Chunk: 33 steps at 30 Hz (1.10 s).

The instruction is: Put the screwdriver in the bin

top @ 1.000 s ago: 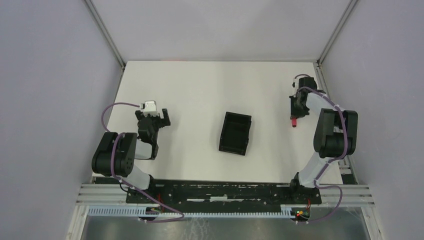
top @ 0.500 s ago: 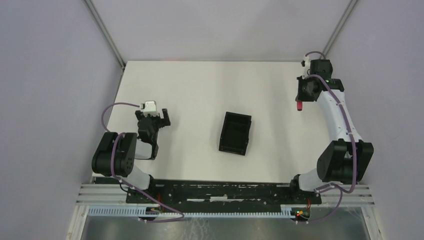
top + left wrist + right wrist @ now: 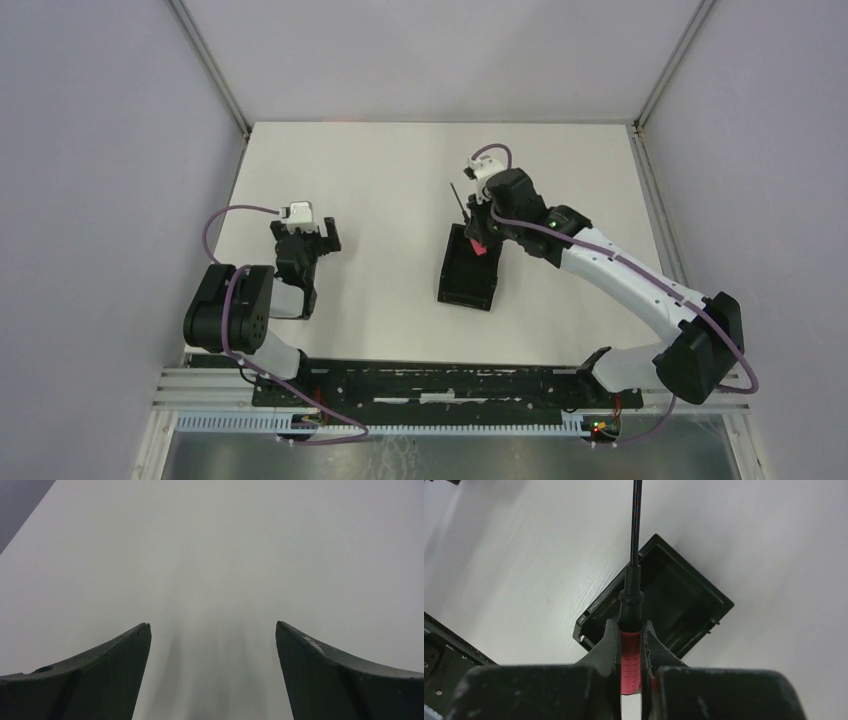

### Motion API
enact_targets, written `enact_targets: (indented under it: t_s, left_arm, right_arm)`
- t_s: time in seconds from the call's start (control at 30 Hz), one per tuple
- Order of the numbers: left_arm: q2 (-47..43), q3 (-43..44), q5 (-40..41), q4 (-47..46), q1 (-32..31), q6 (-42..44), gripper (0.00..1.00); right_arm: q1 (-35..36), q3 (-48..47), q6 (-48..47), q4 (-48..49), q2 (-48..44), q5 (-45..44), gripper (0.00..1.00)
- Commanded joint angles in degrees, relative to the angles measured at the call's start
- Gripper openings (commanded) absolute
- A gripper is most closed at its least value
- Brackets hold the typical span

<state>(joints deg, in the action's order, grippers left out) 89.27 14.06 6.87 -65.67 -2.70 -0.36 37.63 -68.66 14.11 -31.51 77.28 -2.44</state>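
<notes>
The screwdriver's thin black shaft reaches past the bin's far side, so if I opened now, the screwdriver would end across that side. My right gripper should lower the screwdriver about 12 cm and move it back about 4 cm toward my base first, then let go.
My right gripper [image 3: 481, 232] is shut on the screwdriver [image 3: 472, 227] by its pink handle [image 3: 629, 662]. The thin black shaft [image 3: 636, 520] points away from the gripper. It hangs over the far end of the black bin [image 3: 466, 278], which sits open-topped at mid-table. In the right wrist view the bin [image 3: 684, 600] lies right below the handle, with the shaft reaching past its far wall. My left gripper [image 3: 310, 240] is open and empty at the left of the table, its fingers [image 3: 110, 675] spread wide over bare surface.
The white table [image 3: 400, 180] is bounded by grey walls and metal frame posts at the back corners. The arms' base rail runs along the near edge [image 3: 440, 385]. The right arm stretches diagonally from the near right corner to mid-table.
My right gripper has carried the screwdriver from the far right edge leftwards to above the bin. The left arm has not moved.
</notes>
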Motion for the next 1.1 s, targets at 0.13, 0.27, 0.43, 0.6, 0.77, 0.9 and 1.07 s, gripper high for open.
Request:
enact_targets:
  t_s: [0.13, 0.27, 0.43, 0.6, 0.77, 0.9, 1.07]
  left_arm:
    - [-1.1, 0.1, -0.4, -1.6, 0.2, -0.9, 1.00]
    - [-1.1, 0.1, -0.5, -1.6, 0.2, -0.9, 1.00]
    - [-1.1, 0.1, -0.4, -1.6, 0.2, -0.9, 1.00]
    - [-1.1, 0.1, -0.5, -1.7, 0.2, -0.9, 1.00]
    - [-1.1, 0.1, -0.5, -1.6, 0.2, -0.9, 1.00]
    - [-1.1, 0.1, -0.5, -1.6, 0.2, -0.9, 1.00]
    - [-1.1, 0.1, -0.5, -1.6, 0.2, -0.9, 1.00]
  right_arm:
    - [7.1, 11.3, 5.2, 10.0, 1.6, -8.1, 0.00]
    - [7.9, 14.0, 5.4, 11.6, 4.2, -9.1, 0.00]
    - [8.0, 17.7, 5.9, 14.2, 5.0, -11.4, 0.00]
    - [8.0, 17.0, 5.5, 14.1, 7.3, -12.4, 0.31]
    - [8.0, 15.7, 5.8, 14.5, 6.7, -11.7, 0.47]
    - [8.3, 14.2, 5.8, 14.6, 4.0, -12.6, 0.48]
    - [8.3, 11.6, 4.7, 14.2, 0.5, -13.5, 0.52]
